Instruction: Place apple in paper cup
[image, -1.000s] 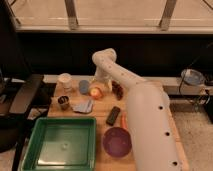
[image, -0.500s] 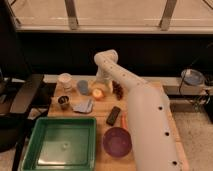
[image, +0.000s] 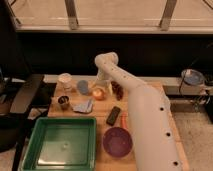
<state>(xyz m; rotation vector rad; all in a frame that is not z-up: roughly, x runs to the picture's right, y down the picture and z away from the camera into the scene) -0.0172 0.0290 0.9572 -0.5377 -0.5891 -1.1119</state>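
My gripper grabs the round sides of the apple (image: 98, 94) next, to put it in the paper cup (image: 65, 80).
The apple (image: 98, 94), small, round and orange-yellow, rests on the wooden table (image: 102, 125) near its back edge. My gripper (image: 100, 86) hangs straight down over it, open, with the tips at the apple's top; I cannot tell whether they touch it. The white paper cup (image: 65, 80) stands upright at the back left, roughly two cup-widths left of the apple. Between them is a light blue cup (image: 83, 87). My white arm (image: 145, 120) crosses the right side of the table.
A small dark metal cup (image: 63, 101) and a blue-grey packet (image: 84, 106) lie left of centre. A green tray (image: 62, 142) fills the front left, with a purple bowl (image: 117, 140) beside it. A black bar (image: 114, 115) and a dark red item (image: 118, 90) sit near the arm.
The gripper has sunk slightly toward the apple. The cups and the other items have not moved.
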